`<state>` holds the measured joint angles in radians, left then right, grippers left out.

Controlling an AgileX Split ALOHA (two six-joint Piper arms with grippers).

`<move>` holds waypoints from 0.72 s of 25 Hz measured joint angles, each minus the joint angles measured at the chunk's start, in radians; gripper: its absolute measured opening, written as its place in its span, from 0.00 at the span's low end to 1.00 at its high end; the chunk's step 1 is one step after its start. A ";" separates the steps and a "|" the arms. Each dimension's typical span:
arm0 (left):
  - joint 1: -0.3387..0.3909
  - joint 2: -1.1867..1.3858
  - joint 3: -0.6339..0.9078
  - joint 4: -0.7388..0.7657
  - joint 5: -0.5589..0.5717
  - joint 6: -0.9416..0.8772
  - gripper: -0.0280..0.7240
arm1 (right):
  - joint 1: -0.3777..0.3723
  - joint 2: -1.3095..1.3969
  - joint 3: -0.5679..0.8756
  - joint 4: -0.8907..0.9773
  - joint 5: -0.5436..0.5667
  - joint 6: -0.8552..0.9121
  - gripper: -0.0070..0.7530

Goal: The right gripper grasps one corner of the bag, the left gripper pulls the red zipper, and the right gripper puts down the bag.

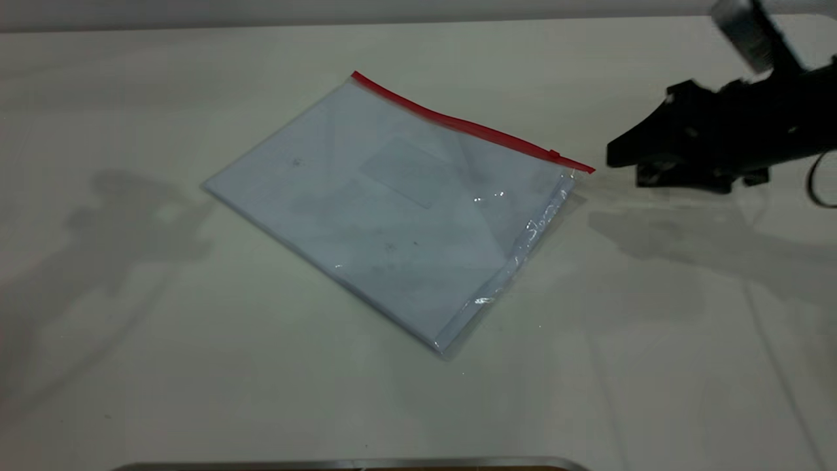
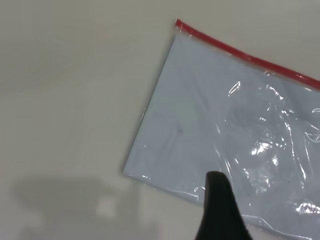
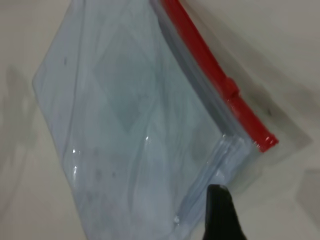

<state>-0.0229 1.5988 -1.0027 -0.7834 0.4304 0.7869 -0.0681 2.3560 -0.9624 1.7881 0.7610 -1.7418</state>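
My right gripper is to grab the bag next by its raised corner near the zipper's end (image 1: 571, 174), since the bag's body (image 1: 384, 220) lies flat on the tabletop.
The bag (image 1: 392, 209) lies flat on the white table, clear plastic over white sheets. The red zipper (image 1: 458, 123) runs along its far long edge, with the small slider tab (image 1: 554, 154) near the right end. My right gripper (image 1: 621, 160) hovers just right of the bag's red-edged right corner, apart from it and empty. In the right wrist view one finger (image 3: 220, 215) shows above the bag's short edge, near the zipper's end (image 3: 260, 137). My left gripper is outside the exterior view. One of its fingers (image 2: 220, 210) shows over the bag's near left edge (image 2: 165, 180). Both look open.
The table (image 1: 131, 327) is pale and bare around the bag, with arm shadows at left and right. A thin metal edge (image 1: 353, 464) runs along the table's front. The right arm's black cable (image 1: 814, 183) hangs at the far right.
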 joint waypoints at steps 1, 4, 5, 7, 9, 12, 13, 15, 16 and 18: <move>0.000 0.000 0.000 -0.002 -0.001 0.004 0.76 | 0.004 0.025 -0.019 0.000 0.001 0.003 0.69; 0.000 0.000 0.000 -0.004 -0.001 0.009 0.76 | 0.028 0.071 -0.071 0.001 0.004 0.014 0.68; 0.000 0.000 0.000 -0.004 -0.001 0.010 0.76 | 0.037 0.079 -0.084 0.001 0.004 0.015 0.68; 0.000 0.000 0.000 -0.004 -0.001 0.011 0.76 | 0.059 0.089 -0.109 0.001 0.004 0.018 0.68; 0.000 0.000 0.000 -0.004 -0.001 0.011 0.76 | 0.086 0.102 -0.135 0.001 -0.007 0.018 0.68; 0.000 0.000 0.000 -0.005 -0.001 0.011 0.76 | 0.123 0.134 -0.182 0.001 -0.026 0.025 0.68; 0.000 0.000 0.000 -0.005 -0.001 0.011 0.76 | 0.132 0.147 -0.196 0.001 -0.030 0.033 0.68; 0.000 0.000 0.000 -0.005 -0.001 0.011 0.76 | 0.148 0.167 -0.217 0.001 -0.030 0.051 0.68; 0.000 0.000 0.000 -0.005 -0.001 0.011 0.76 | 0.153 0.174 -0.221 0.001 -0.030 0.057 0.68; 0.000 0.000 0.000 -0.005 0.000 0.011 0.76 | 0.159 0.175 -0.221 0.001 -0.025 0.063 0.66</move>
<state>-0.0229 1.5988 -1.0027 -0.7880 0.4302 0.7979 0.0906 2.5313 -1.1838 1.7893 0.7363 -1.6789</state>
